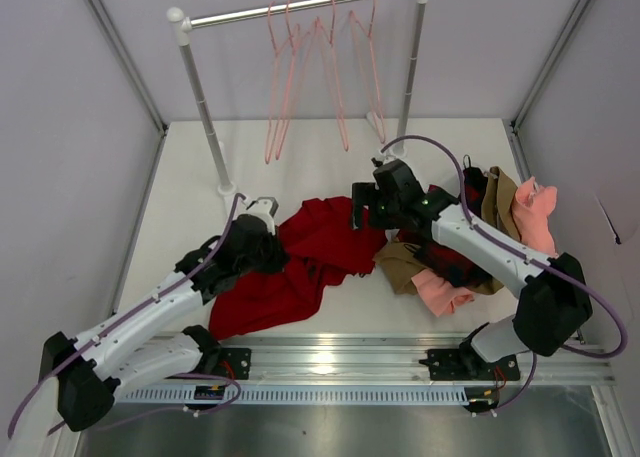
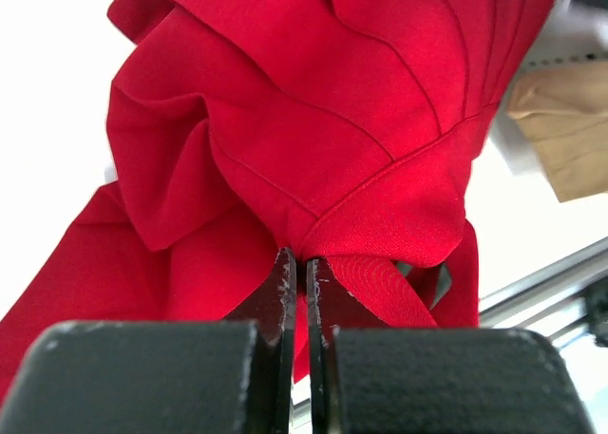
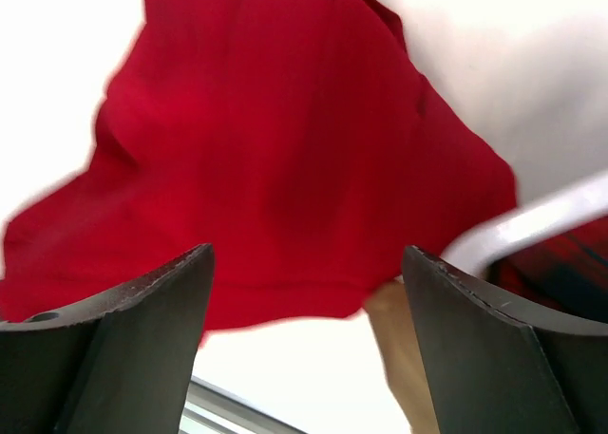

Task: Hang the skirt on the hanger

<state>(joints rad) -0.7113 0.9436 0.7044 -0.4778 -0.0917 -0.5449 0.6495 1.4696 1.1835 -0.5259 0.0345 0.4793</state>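
My right gripper should next grab the skirt's edge (image 1: 366, 261) (image 3: 318, 296) across from my left gripper's bunched fold, to spread the skirt for the hanger.
The deep-red skirt (image 1: 300, 267) lies crumpled on the white table between the two arms. My left gripper (image 1: 280, 249) sits at its left edge, and in the left wrist view that gripper (image 2: 302, 263) is shut on a bunched fold of the skirt (image 2: 313, 121). My right gripper (image 1: 362, 212) hovers at the skirt's right edge. Its jaws (image 3: 306, 252) stand wide open with nothing between them, and the skirt (image 3: 285, 149) spreads just beyond the tips. Several salmon-pink wire hangers (image 1: 335, 87) hang from the rail at the back.
The clothes rack's rail (image 1: 300, 7) and left post (image 1: 205, 107) stand at the back. A pile of clothes lies under the right arm: a red-and-black plaid garment (image 1: 450, 262), a tan one (image 1: 400, 267) and a salmon-pink one (image 1: 535, 212). A metal rail (image 1: 330, 357) runs along the near edge.
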